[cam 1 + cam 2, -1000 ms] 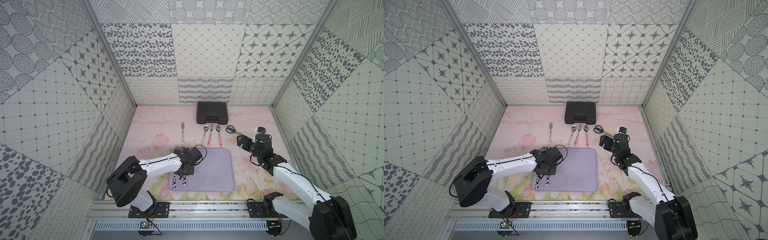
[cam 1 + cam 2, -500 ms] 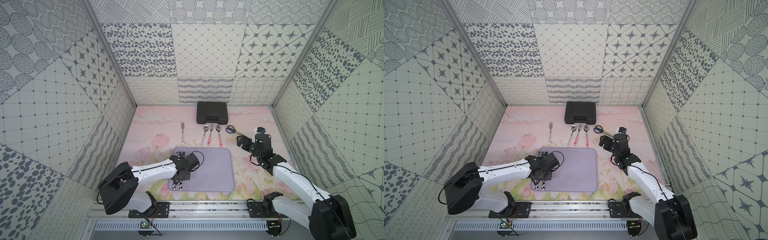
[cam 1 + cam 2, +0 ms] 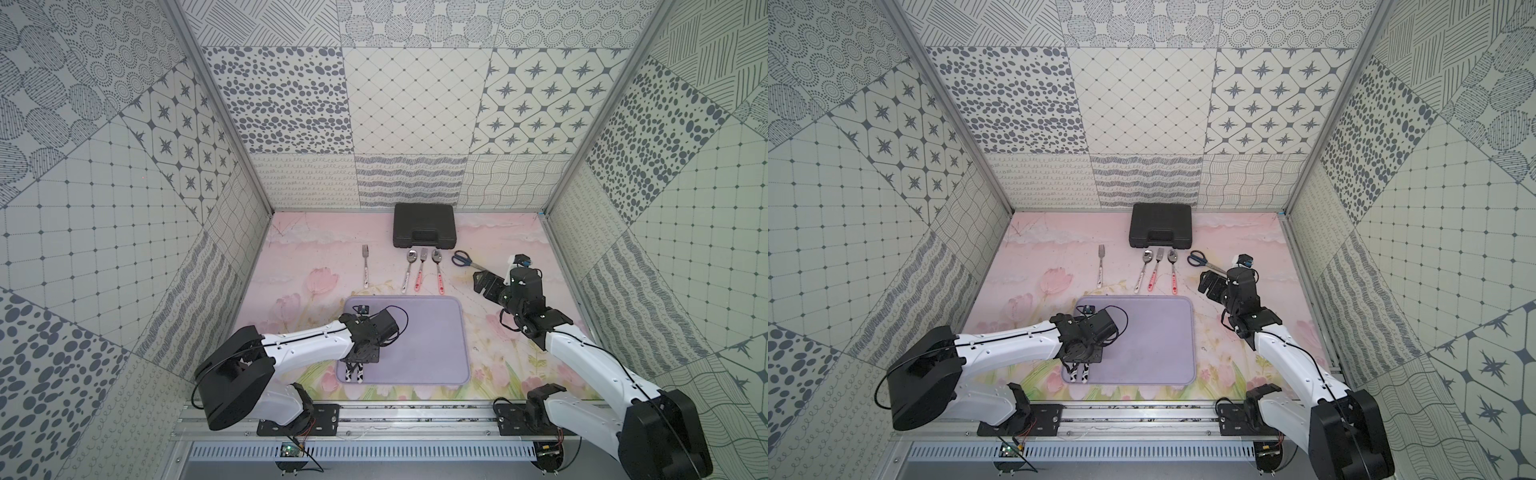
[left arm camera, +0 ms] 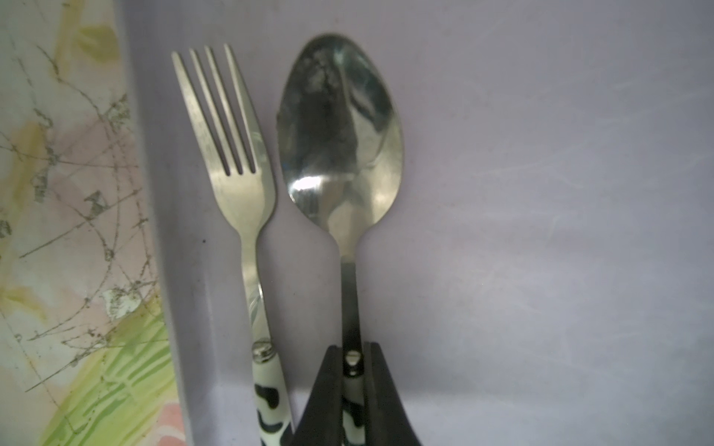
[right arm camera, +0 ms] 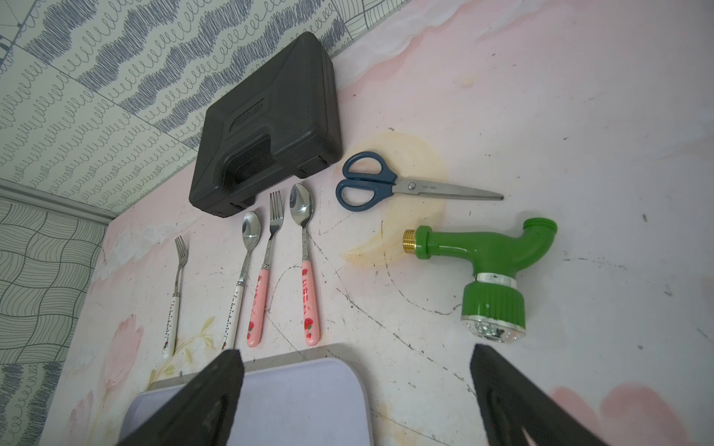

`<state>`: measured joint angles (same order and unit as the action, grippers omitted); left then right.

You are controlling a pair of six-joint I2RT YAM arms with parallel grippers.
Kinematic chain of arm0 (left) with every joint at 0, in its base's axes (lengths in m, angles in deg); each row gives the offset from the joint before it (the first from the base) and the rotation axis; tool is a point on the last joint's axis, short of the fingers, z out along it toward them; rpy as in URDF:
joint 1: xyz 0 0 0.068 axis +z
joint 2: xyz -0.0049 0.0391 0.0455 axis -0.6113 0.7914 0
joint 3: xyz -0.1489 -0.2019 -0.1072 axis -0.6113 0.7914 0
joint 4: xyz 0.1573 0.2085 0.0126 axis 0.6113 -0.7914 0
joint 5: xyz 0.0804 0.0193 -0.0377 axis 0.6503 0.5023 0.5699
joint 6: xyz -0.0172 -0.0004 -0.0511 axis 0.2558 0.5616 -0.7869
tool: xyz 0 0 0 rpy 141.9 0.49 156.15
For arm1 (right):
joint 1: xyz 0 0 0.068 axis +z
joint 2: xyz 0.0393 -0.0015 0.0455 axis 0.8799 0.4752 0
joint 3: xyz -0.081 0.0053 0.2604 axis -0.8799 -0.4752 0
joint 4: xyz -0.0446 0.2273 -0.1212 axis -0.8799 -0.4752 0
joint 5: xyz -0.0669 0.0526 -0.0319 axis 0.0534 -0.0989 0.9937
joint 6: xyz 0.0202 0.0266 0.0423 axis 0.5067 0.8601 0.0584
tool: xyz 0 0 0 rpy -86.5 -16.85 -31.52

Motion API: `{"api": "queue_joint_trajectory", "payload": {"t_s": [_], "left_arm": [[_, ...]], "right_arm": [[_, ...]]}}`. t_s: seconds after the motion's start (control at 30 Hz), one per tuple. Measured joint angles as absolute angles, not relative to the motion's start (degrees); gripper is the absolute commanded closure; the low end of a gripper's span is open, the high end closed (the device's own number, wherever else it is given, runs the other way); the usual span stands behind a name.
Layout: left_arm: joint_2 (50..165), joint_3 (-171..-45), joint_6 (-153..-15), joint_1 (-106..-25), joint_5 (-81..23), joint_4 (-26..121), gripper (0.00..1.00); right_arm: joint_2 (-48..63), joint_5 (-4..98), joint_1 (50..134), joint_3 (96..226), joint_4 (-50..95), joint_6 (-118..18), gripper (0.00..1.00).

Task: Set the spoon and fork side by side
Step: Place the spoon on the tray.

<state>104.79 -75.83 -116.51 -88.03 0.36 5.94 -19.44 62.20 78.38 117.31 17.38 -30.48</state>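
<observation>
The spoon lies parallel beside the fork and would rest on the flat tray if released, so it is time for my left gripper to release it now.
A fork (image 4: 232,193) with a black-and-white cow-print handle lies on the purple tray (image 4: 541,193), close to its left rim. Next to it and parallel lies a matching spoon (image 4: 340,139), bowl up. My left gripper (image 4: 352,349) is shut on the spoon's handle. In both top views only the two handle ends show below the left gripper (image 3: 355,363): the fork (image 3: 348,375) nearer the rim, the spoon (image 3: 360,375) beside it. My right gripper (image 5: 356,353) is open and empty, off the tray's (image 3: 424,332) far right corner.
Behind the tray lie several other utensils: a white-handled fork (image 3: 365,266), a spoon (image 3: 408,270), and a pink fork (image 3: 420,272) and spoon (image 3: 437,270). A black case (image 3: 424,226), blue scissors (image 3: 463,258) and a green hose nozzle (image 5: 490,270) are at the back right.
My left gripper has drawn back toward the tray's near edge with the spoon, and the spoon's handle now sits closer to the fork's. The right arm has not moved.
</observation>
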Motion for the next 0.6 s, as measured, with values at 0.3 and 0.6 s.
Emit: {"api": "queue_joint_trajectory", "payload": {"t_s": [0.3, 0.6], "left_arm": [[104.1, -75.8, -116.8, -88.2, 0.3, 5.4, 0.76], [100.0, -77.5, -117.1, -88.2, 0.3, 4.5, 0.71]], "right_arm": [[-19.4, 62.2, 78.4, 117.3, 17.4, -30.5, 0.03], [-19.4, 62.2, 78.4, 117.3, 17.4, -30.5, 0.03]]}}
